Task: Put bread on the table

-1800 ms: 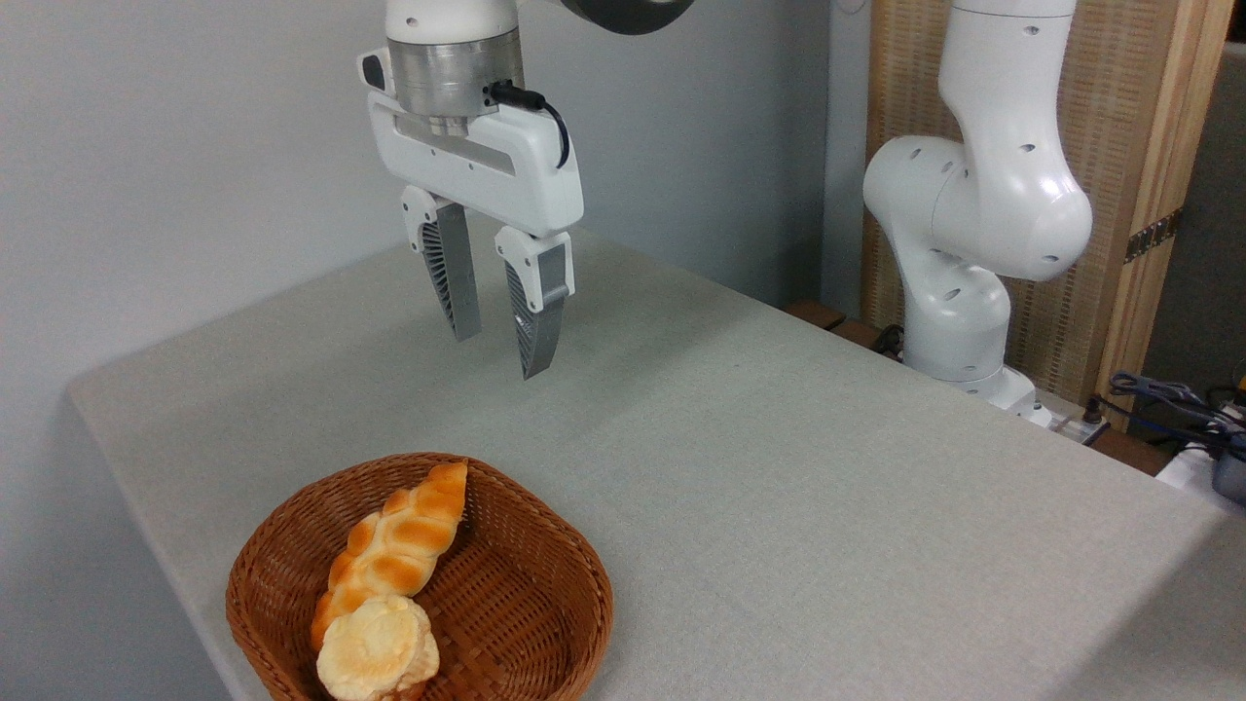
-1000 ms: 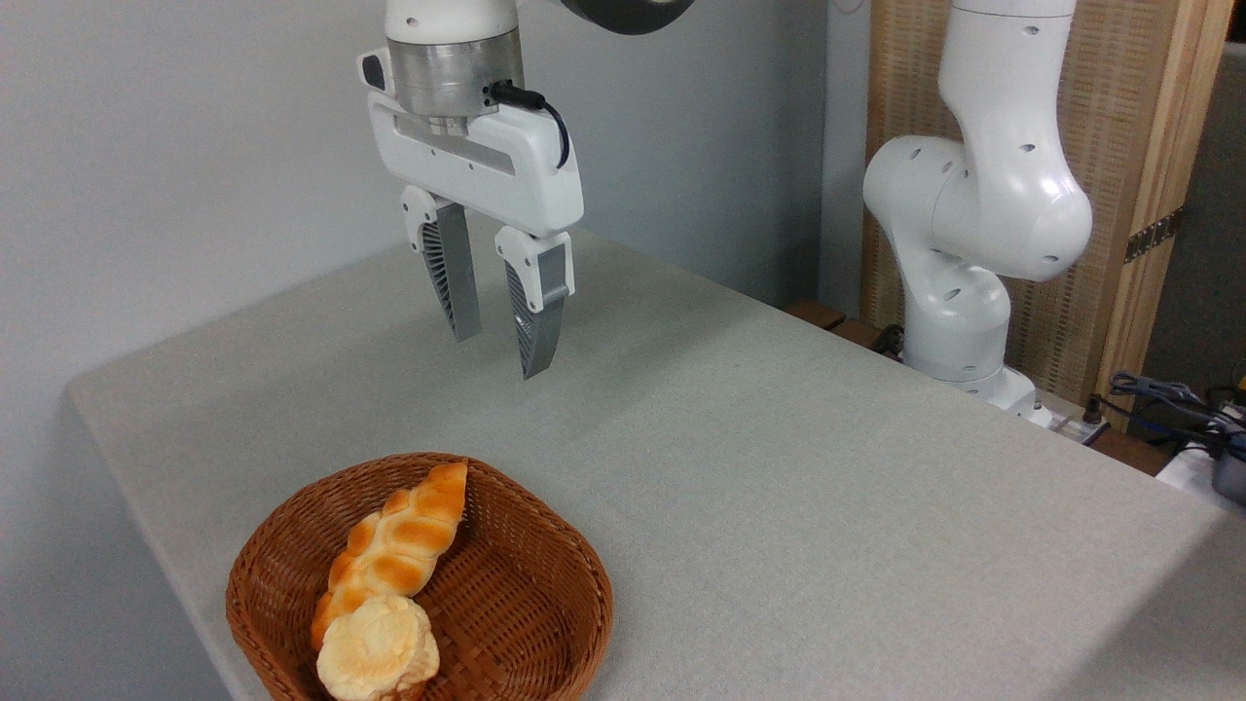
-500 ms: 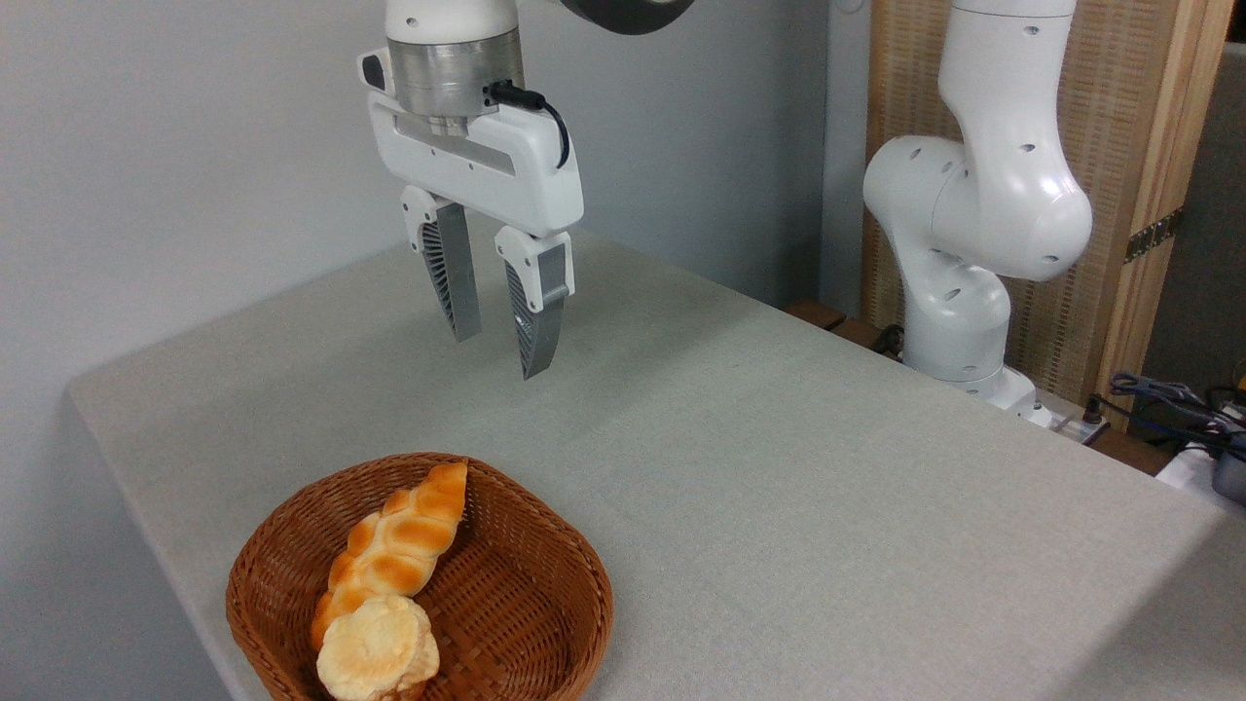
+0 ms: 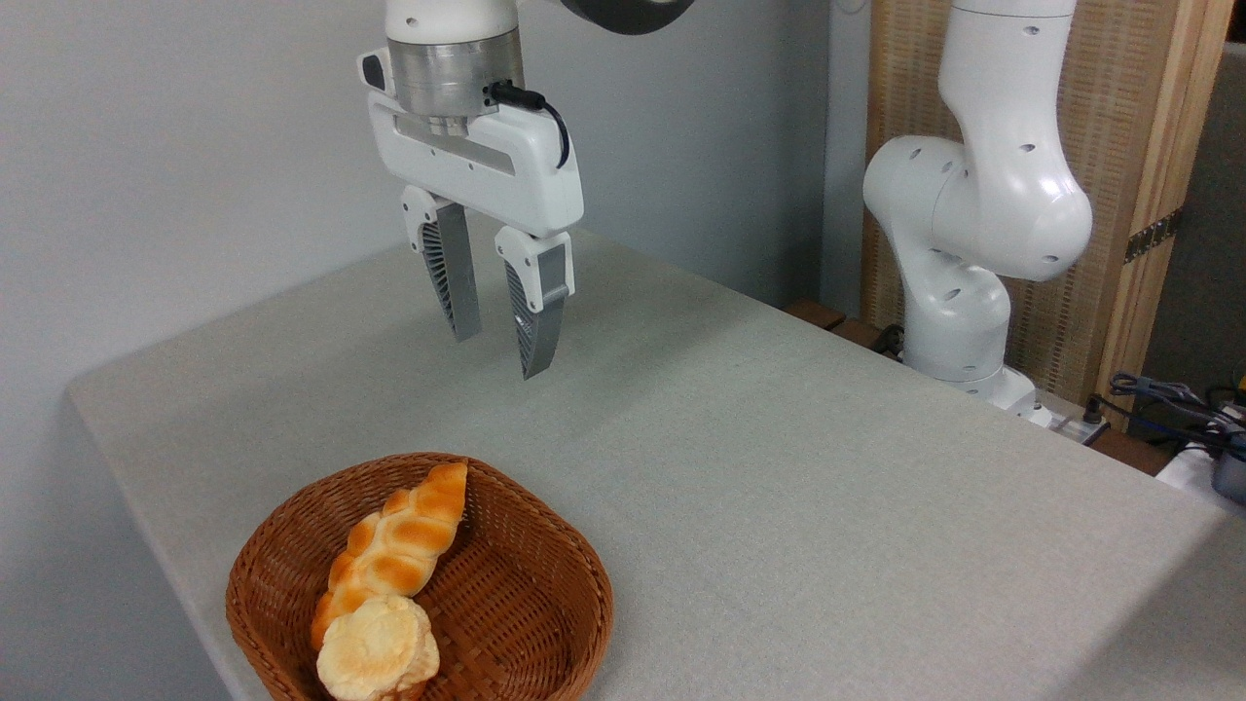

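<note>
I should next pick up the bread (image 4: 378,650), the small pale-yellow bun, with my gripper by its rounded sides. Then I should put the bun on the tabletop.
The bread (image 4: 378,650), a small round pale-yellow bun with a bumpy top, lies in the brown wicker basket (image 4: 545,604) at the table's near left corner, leaning against a braided golden loaf (image 4: 399,545). The table (image 4: 779,487) is covered in light grey-beige fabric. My gripper (image 4: 498,352) hangs well above the tabletop, behind and above the basket. Its two grey fingers stand apart with nothing between them.
The arm's white base (image 4: 964,292) stands off the table's far right edge. Behind it is a wooden panel (image 4: 1139,146). Cables (image 4: 1178,399) lie at the far right. A grey wall runs along the back and left.
</note>
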You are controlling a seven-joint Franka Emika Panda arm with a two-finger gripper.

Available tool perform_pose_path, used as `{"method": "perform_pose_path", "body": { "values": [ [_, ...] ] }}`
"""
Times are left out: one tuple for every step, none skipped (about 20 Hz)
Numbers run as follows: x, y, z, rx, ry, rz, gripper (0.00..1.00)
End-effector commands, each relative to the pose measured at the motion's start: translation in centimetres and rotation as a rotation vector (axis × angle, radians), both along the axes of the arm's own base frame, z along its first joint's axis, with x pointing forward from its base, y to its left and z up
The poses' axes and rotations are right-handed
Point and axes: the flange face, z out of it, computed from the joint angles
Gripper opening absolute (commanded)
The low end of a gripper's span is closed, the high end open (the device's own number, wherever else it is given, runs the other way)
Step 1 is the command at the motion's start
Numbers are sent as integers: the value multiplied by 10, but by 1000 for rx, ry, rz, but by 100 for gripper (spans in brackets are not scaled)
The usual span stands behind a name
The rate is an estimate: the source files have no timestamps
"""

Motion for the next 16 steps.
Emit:
{"method": "perform_pose_path", "body": {
  "values": [
    [0, -6, 0, -9, 21, -9, 100],
    [-1, -8, -1, -6, 26, -14, 100],
    [-1, -9, -1, -6, 26, -14, 100],
    [-1, -9, -1, -6, 26, -14, 100],
    [-2, -9, 0, -6, 25, -14, 100],
    [-2, -9, 0, -6, 25, -14, 100],
    [-1, -9, -2, -6, 25, -14, 100],
    [-1, -9, -1, -7, 19, -15, 100],
    [-1, -9, -1, -7, 17, -15, 100],
    [0, -9, -1, -8, 14, -15, 100],
    [0, -9, 0, -8, 11, -14, 100],
    [0, -8, 0, -8, 11, -13, 100],
    [0, -8, -2, -9, 8, -14, 100],
    [1, -8, -2, -8, 2, -14, 100],
    [3, -8, -4, -11, -16, -13, 100],
    [4, -7, -5, -12, -22, -9, 100]
  ]
}}
